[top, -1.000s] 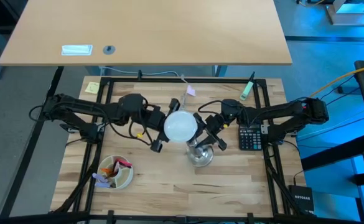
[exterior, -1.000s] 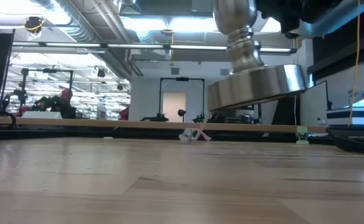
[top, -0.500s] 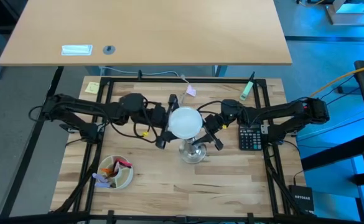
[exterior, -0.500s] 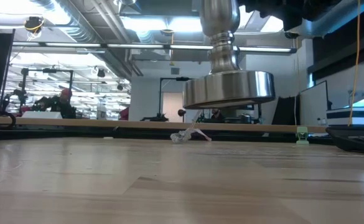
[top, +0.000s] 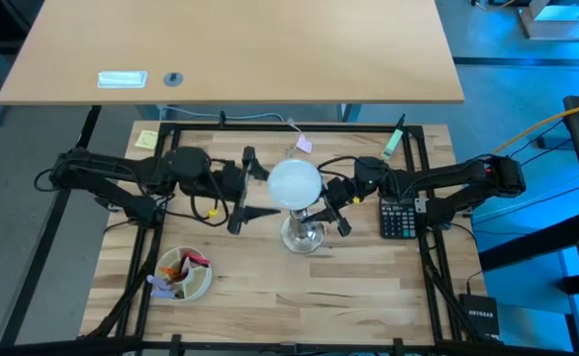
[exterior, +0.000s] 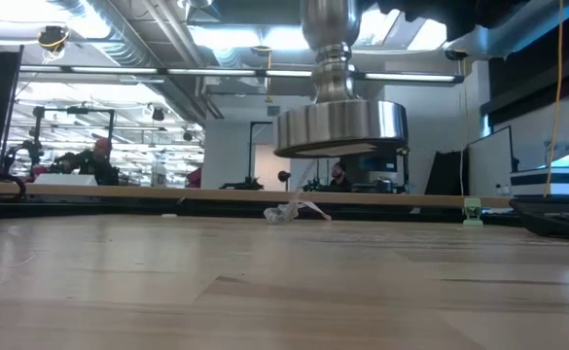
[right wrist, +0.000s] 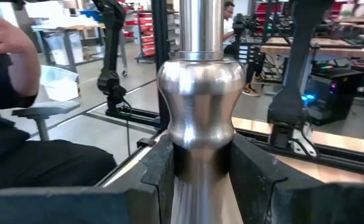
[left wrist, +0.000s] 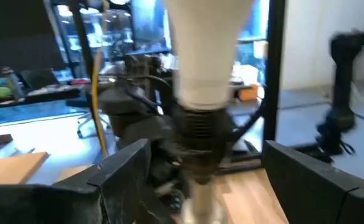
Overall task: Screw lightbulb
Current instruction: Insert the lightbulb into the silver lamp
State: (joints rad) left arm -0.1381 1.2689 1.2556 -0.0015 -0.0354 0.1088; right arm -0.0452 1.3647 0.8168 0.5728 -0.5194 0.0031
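Observation:
Next, my left gripper takes hold of the bulb by its neck (left wrist: 203, 81) to screw the white lightbulb into the black socket (left wrist: 200, 138).
The white lightbulb (top: 295, 184) stands upright with its silvery screw base (left wrist: 197, 124) in the black socket on top of the silvery stand (exterior: 339, 126); some thread shows above the socket. My right gripper (top: 331, 208) is shut on the stand's stem. My left gripper (top: 244, 190) stands open to the left of the bulb, pointing level at it. In the left wrist view its fingers (left wrist: 122, 168) stand on either side of the socket, apart from it. The stand's round foot (top: 302, 235) hangs above the wooden table (exterior: 265, 292). My right gripper pinches the stand's narrow stem (right wrist: 200, 163), just under its rounded bulge, between its two fingers (right wrist: 160, 171). The fingers come in level from the table's right side and lie across the stem. The stand is upright and lifted clear of the table.
A black calculator (top: 400, 218) lies under the right arm. A bowl of small things (top: 182, 274) sits near the front left. A green marker (top: 393, 140), a pink scrap (top: 300, 144) and a yellow note (top: 146, 139) lie along the far edge. A black frame (top: 289, 127) rings the table.
My left gripper has opened, let go of the lightbulb and drawn back toward the table's left edge, rising a little. The stand in my right gripper has swung from tilted to upright, its foot moving toward the table's left, still clear of the table.

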